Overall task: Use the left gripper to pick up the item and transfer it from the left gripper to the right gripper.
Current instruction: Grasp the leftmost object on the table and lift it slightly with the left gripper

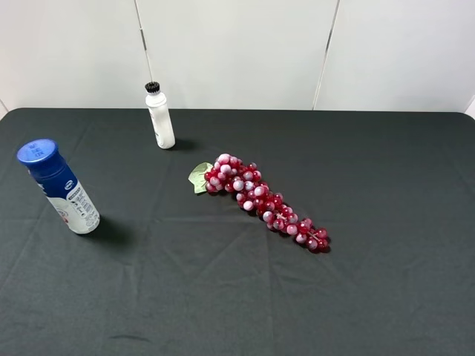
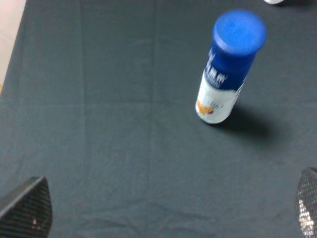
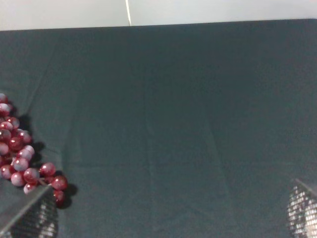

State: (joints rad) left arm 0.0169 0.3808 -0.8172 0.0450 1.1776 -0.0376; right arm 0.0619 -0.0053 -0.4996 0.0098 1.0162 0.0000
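My left gripper reaches the canister next and grabs its blue end with the cap (image 1: 46,165), which leaves the canister's white printed body (image 1: 76,208) free for my right gripper.
The item (image 1: 61,190), a tall canister with a blue cap and a white printed body, stands upright at the left of the black table. It also shows in the left wrist view (image 2: 228,69). The left gripper (image 2: 168,213) is open; only its two fingertips (image 2: 29,210) show at the frame corners, well short of the canister. The right gripper (image 3: 168,215) is open too, its fingertips (image 3: 34,218) just showing, with nothing between them. Neither gripper shows in the exterior high view.
A slim white bottle with a black cap (image 1: 159,116) stands at the back. A bunch of red grapes (image 1: 263,199) lies at the table's middle, also in the right wrist view (image 3: 20,158). The black cloth (image 1: 386,222) covers the table.
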